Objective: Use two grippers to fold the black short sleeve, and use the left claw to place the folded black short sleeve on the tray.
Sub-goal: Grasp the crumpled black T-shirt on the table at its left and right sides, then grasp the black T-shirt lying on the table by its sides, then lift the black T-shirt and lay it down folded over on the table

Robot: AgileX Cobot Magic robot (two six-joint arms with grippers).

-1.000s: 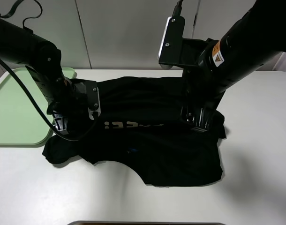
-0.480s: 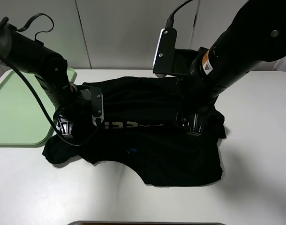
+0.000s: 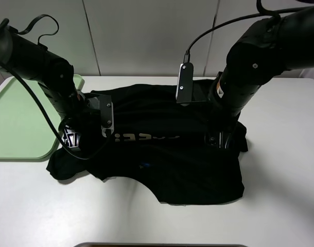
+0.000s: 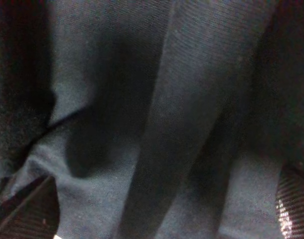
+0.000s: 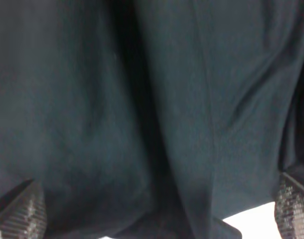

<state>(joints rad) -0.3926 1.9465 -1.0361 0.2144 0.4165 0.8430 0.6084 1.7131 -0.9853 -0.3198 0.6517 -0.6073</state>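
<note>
My right gripper has its open fingers above a raised fold of the black short sleeve, which lies flat. It next needs to lower and pinch that raised fold (image 5: 187, 149).
The black shirt (image 3: 167, 159) lies flat on the white table, with whitish lettering (image 3: 146, 137) and a small blue mark (image 3: 145, 165) showing. My left gripper (image 3: 72, 138) hovers above its left side, near the tray (image 3: 18, 118). My right gripper (image 3: 219, 139) hovers above its right side. In the left wrist view the fingers (image 4: 27, 211) stand far apart with black fabric (image 4: 157, 124) filling the gap. In the right wrist view the fingers (image 5: 17, 216) are also wide apart over black fabric (image 5: 142, 109). The pale green tray holds nothing.
The white table (image 3: 280, 195) stretches around the shirt. A pale wall (image 3: 146, 36) stands behind it. A dark edge (image 3: 162, 245) shows at the front of the table.
The right arm has swung down and turned, its wrist module dropping low over the shirt. The left arm shifted slightly right and lower, then stayed still. The shirt has barely moved.
</note>
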